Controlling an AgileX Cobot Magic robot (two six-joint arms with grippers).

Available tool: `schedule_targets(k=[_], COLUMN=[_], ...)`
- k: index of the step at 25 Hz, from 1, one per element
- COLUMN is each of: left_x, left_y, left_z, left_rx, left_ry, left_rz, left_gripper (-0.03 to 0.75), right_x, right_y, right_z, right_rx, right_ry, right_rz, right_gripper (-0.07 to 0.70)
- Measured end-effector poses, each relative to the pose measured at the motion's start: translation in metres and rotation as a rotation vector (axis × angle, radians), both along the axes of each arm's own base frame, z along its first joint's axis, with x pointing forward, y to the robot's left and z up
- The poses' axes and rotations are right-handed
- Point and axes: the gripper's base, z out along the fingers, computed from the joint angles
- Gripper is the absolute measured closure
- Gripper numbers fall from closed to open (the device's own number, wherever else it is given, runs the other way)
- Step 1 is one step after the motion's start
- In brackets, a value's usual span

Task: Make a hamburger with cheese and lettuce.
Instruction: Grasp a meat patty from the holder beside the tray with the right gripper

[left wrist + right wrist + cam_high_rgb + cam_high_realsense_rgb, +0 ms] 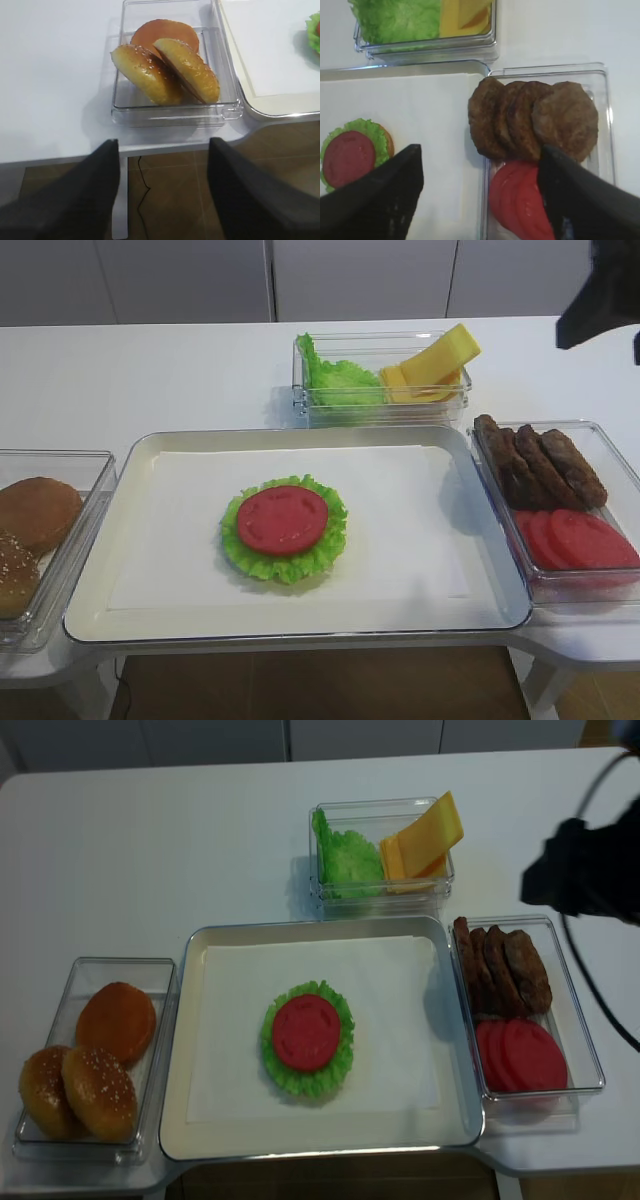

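Observation:
I need to pinch a patty by its upturned edge (466,952) next, across its thin side, because the patties stand on edge, packed against each other. I should use my right gripper for it.
The hamburger (284,525) is a frilly green lettuce leaf with a red tomato slice on top. It lies in the middle of the paper-lined tray (100,612) and also shows in the second high view (307,1038) and the right wrist view (351,155). The cheese (432,368), yellow slices with one thicker slab leaning up, sits in a clear box behind the tray, next to loose lettuce (340,382). My right gripper (480,165) is open and empty, high above the patties (530,120) and the tomato slices (520,197). My left gripper (164,150) is open and empty over the table's front edge.
A clear box at the left holds brown bun halves (165,70), also in the high view (90,1065). A clear box at the right holds several patties (540,465) and tomato slices (575,540). The right arm (585,870) hangs dark above the table's right side.

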Motion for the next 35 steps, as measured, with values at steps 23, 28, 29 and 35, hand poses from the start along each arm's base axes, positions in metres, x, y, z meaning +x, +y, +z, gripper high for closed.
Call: schedule_targets(k=[23, 28, 29, 35], left_x=[0.000, 0.000, 0.000, 0.000], left_y=[0.000, 0.000, 0.000, 0.000], left_z=[0.000, 0.000, 0.000, 0.000], left_rx=[0.000, 0.000, 0.000, 0.000], left_ry=[0.000, 0.000, 0.000, 0.000], left_rz=[0.000, 0.000, 0.000, 0.000], left_gripper=[0.301, 0.301, 0.301, 0.301], right_x=[0.089, 0.091, 0.092, 0.094], right_y=[0.066, 0.065, 0.065, 0.066], right_z=[-0.088, -0.091, -0.093, -0.094], right_rx=[-0.280, -0.301, -0.302, -0.300], right_ry=[0.273, 0.271, 0.271, 0.264], right_rz=[0.091, 0.094, 0.094, 0.094], right_gripper=[0.204, 0.243, 0.248, 0.256])
